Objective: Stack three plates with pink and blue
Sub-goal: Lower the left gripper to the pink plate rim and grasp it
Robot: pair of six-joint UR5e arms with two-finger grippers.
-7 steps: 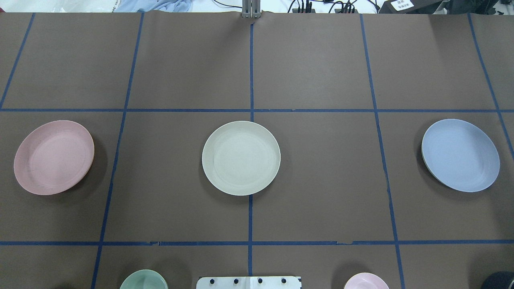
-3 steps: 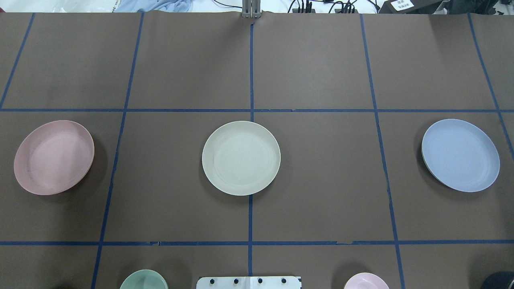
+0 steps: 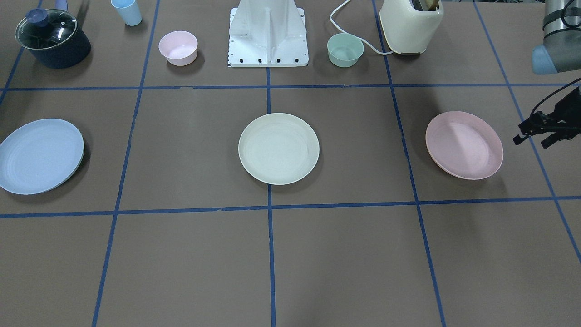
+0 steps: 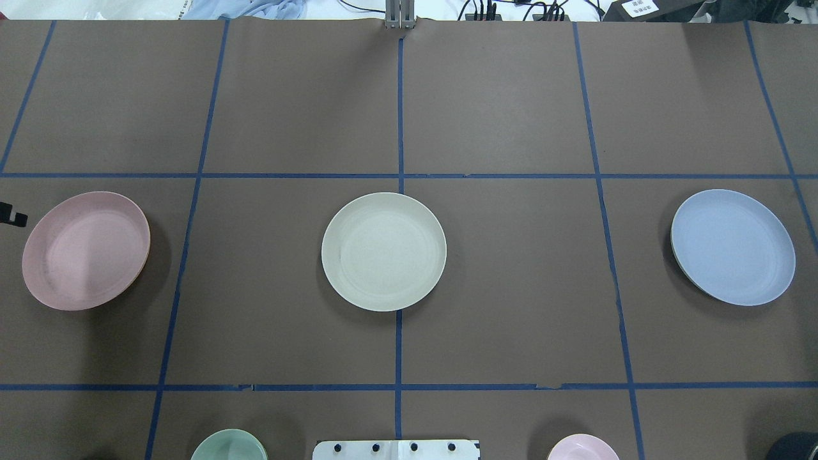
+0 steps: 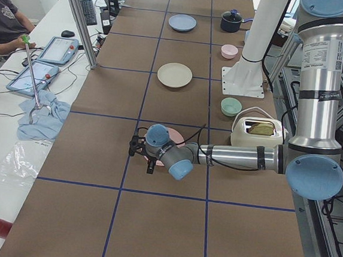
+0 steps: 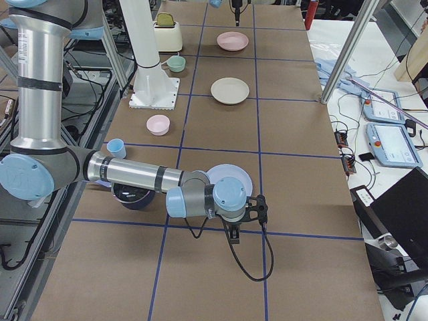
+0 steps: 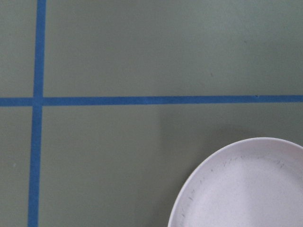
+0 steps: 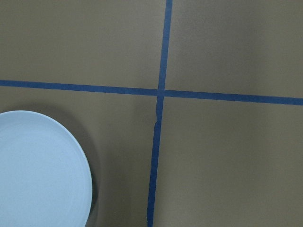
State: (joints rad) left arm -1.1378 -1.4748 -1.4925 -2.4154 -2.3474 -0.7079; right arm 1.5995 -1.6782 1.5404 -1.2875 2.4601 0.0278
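Note:
I will grab the pink plate by its outer rim (image 3: 497, 136) with my left gripper next. Then I can stack the pink plate on the cream-white plate (image 3: 278, 149).
Three plates lie apart in a row on the brown table: the pink plate (image 4: 85, 250) on the left, the cream-white plate (image 4: 383, 251) in the middle, the blue plate (image 4: 733, 246) on the right. My left gripper (image 3: 532, 141) hovers open and empty just outside the pink plate (image 3: 464, 145); only its tip (image 4: 13, 214) shows at the overhead view's left edge. The left wrist view shows that plate's rim (image 7: 246, 189). My right gripper (image 6: 259, 210) is beside the blue plate (image 6: 229, 182), open. The right wrist view shows the blue plate (image 8: 38, 170).
Near the robot base (image 3: 268, 34) stand a small pink bowl (image 3: 178, 47), a mint-green bowl (image 3: 345, 49), a cream toaster (image 3: 411, 25), a dark pot with a glass lid (image 3: 52, 38) and a light blue cup (image 3: 126, 11). Blue tape lines grid the table.
The left gripper's tip has come into the overhead view at the left edge beside the pink plate. The plates have not moved.

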